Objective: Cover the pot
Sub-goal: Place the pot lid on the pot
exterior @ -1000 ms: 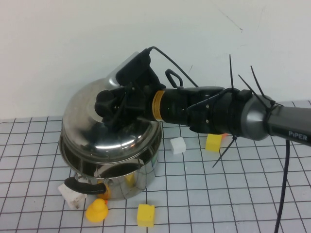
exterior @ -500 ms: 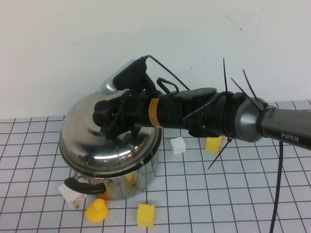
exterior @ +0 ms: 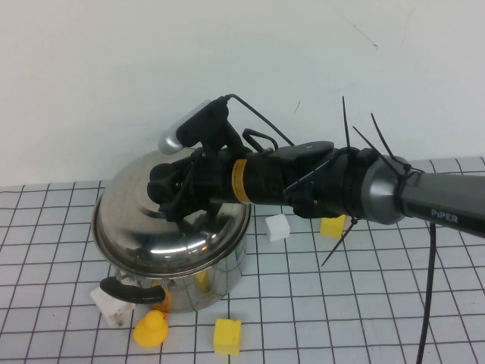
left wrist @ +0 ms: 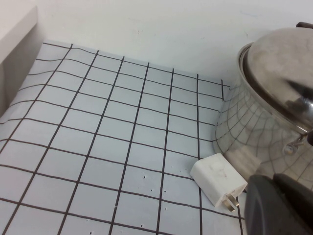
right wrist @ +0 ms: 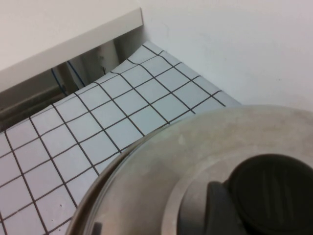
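The lid's lower edge point(exterior: 163, 273) rests on the pot's rim point(exterior: 101, 241) all the way round. The steel lid would stay in place, so my right gripper should open now.
The shiny steel pot point(exterior: 198, 282) with a black loop handle point(exterior: 132, 290) stands on the gridded mat at the left. The domed steel lid point(exterior: 148, 227) lies over its mouth, tipped a little toward the camera. My right gripper point(exterior: 168, 189) reaches in from the right and is holding the lid's black knob; the knob point(right wrist: 274, 191) and lid point(right wrist: 161, 161) fill the lower right of the right wrist view. My left gripper point(left wrist: 281, 205) shows only as a dark shape in its own wrist view, low beside the pot point(left wrist: 254, 137), and is outside the high view.
A white charger plug point(exterior: 112, 305) lies by the pot's handle, also in the left wrist view point(left wrist: 217, 179). A yellow duck point(exterior: 150, 330) and a yellow block point(exterior: 227, 336) sit in front. A white block point(exterior: 278, 227) and another yellow block point(exterior: 332, 225) lie under my right arm.
My right gripper has lowered the lid a little, onto the pot's mouth. The arm has shifted slightly left.
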